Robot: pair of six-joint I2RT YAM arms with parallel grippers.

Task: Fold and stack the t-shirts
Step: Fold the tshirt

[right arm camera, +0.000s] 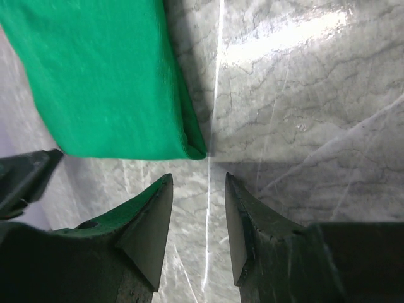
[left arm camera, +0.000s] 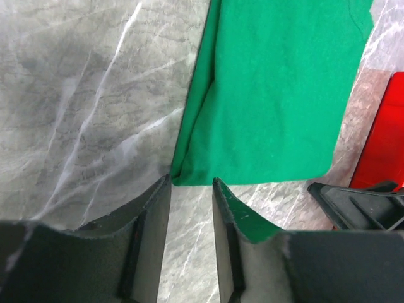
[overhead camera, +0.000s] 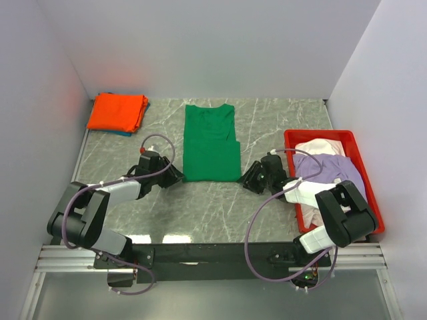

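My left gripper is beside the green t-shirt's near corner (overhead camera: 185,179) (left arm camera: 180,178) and will grab it next, to fold the t-shirt's near edge over toward its far edge.
A bright green t-shirt (overhead camera: 211,143) lies half folded at the table's middle, sleeves tucked in. My left gripper (overhead camera: 175,176) is open and empty just off its near left corner (left arm camera: 183,178). My right gripper (overhead camera: 247,179) is open and empty just off its near right corner (right arm camera: 192,151). An orange t-shirt (overhead camera: 118,112) lies folded at the far left on top of a blue one (overhead camera: 123,133). A lilac t-shirt (overhead camera: 330,170) and a white one (overhead camera: 320,146) lie crumpled in the red tray (overhead camera: 368,175).
The red tray stands at the right edge of the marble table (overhead camera: 280,127). White walls close the back and both sides. The other gripper's dark body (left arm camera: 360,205) shows at the right of the left wrist view.
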